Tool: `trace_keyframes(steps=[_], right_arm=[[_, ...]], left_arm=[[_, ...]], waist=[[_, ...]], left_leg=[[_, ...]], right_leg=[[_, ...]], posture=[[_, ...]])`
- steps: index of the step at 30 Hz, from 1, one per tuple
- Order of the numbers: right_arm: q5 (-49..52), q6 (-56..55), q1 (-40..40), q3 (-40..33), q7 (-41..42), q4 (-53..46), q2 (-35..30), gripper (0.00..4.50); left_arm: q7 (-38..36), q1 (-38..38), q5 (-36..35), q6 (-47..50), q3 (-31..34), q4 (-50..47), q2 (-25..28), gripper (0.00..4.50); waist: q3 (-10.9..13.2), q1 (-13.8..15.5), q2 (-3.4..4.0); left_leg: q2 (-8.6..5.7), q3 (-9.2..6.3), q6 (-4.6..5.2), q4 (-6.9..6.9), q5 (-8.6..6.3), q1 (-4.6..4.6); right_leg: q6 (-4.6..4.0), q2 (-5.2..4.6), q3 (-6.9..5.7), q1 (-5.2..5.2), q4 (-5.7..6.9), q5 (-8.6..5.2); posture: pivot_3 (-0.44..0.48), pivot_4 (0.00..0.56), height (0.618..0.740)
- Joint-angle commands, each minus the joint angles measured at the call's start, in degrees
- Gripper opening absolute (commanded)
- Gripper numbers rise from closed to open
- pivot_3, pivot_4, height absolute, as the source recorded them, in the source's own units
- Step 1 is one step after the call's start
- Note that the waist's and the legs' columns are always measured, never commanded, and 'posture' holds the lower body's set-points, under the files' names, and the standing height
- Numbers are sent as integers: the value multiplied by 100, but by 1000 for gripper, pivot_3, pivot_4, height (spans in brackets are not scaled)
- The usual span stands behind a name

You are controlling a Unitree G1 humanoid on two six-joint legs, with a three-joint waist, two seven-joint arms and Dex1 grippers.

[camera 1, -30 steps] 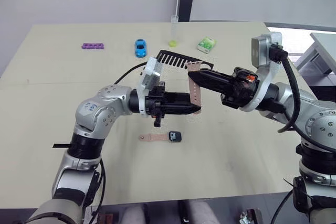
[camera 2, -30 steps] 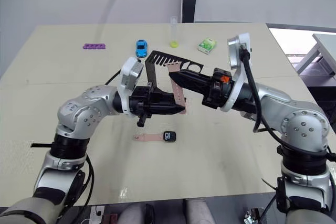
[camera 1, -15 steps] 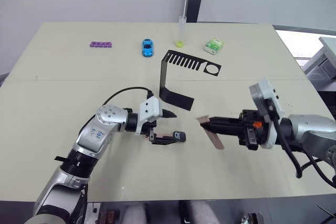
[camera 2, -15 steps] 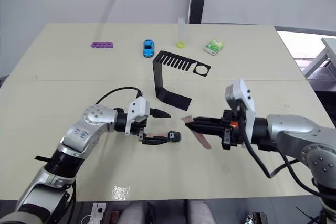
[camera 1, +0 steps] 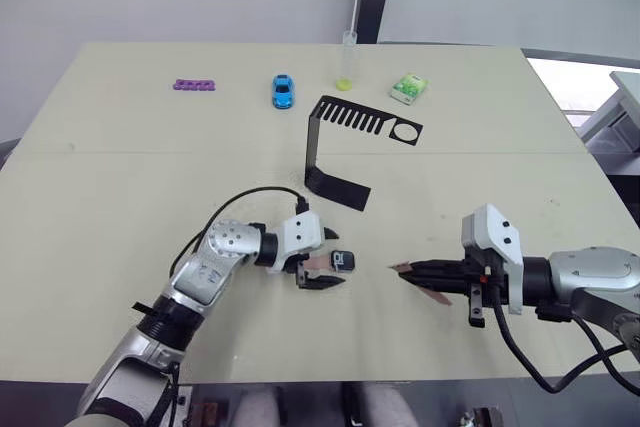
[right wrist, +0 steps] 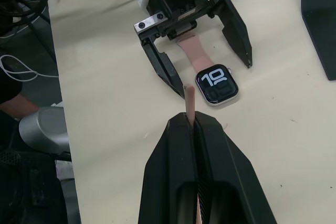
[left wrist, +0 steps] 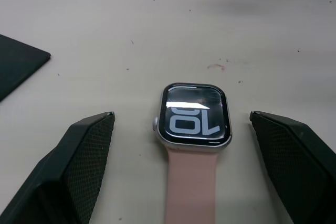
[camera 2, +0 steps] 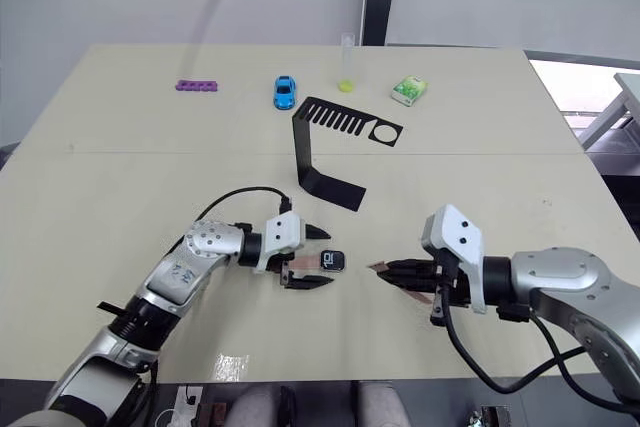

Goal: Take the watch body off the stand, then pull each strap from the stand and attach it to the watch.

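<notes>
My left gripper should grab the watch body by its side edges next. That will keep the watch body's bare end (camera 1: 354, 261) (left wrist: 194, 84) free for the second strap.
The watch body (left wrist: 195, 115) lies flat on the table, screen up, with one pink-beige strap (left wrist: 190, 182) attached and running back toward my left wrist. My left gripper (camera 1: 333, 259) is open, one finger on each side of the watch, touching neither side. A short way to the right, my right gripper (right wrist: 190, 121) is shut on the second strap (right wrist: 189, 98), whose free end points at the watch (right wrist: 216, 84). The black stand (camera 1: 318, 142) stands farther back with no strap on its comb arm.
Along the far edge lie a purple piece (camera 1: 193, 84), a blue toy car (camera 1: 283, 90), a thin tube with a yellow-green base (camera 1: 347, 62) and a green-and-white box (camera 1: 409, 87). The stand's base (right wrist: 320, 24) lies just beyond the watch.
Earlier both grippers were high above the table, holding the loose strap between them. Since then the right has carried it down toward the watch, and the left has moved to straddle the watch.
</notes>
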Motion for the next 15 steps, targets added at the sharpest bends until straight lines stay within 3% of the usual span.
trace_keyframes(steps=[1,5,8,10,15], right_arm=[[-71,-142,36,-31,187,-214,41,0],[-122,-134,-78,30,208,-178,101,0],[-169,-122,-109,43,230,-162,144,0],[-166,-106,-105,31,233,-172,176,0],[-142,-65,-133,3,228,-158,238,0]], left_arm=[[2,-125,-88,346,104,-226,-43,4445],[-13,-169,-68,425,99,-223,-88,4445],[-20,-156,-33,455,55,-255,-98,3663],[-25,-128,-37,569,41,-318,-83,2797],[-12,-113,-28,724,41,-385,-72,2797]], waist=[[0,0,0],[0,-6,0],[0,-1,0],[0,0,0],[0,-2,0]], left_leg=[[0,0,0,1,0,1],[0,1,0,1,0,1],[0,2,0,1,0,2],[0,2,0,2,0,2],[0,2,0,2,0,3]], right_leg=[[0,0,0,0,2,0],[0,1,0,0,4,0],[0,1,1,0,6,0],[0,1,1,0,6,0],[0,1,1,0,8,0]], posture=[[0,150,740],[0,150,740],[0,150,740],[0,150,740],[0,150,740]])
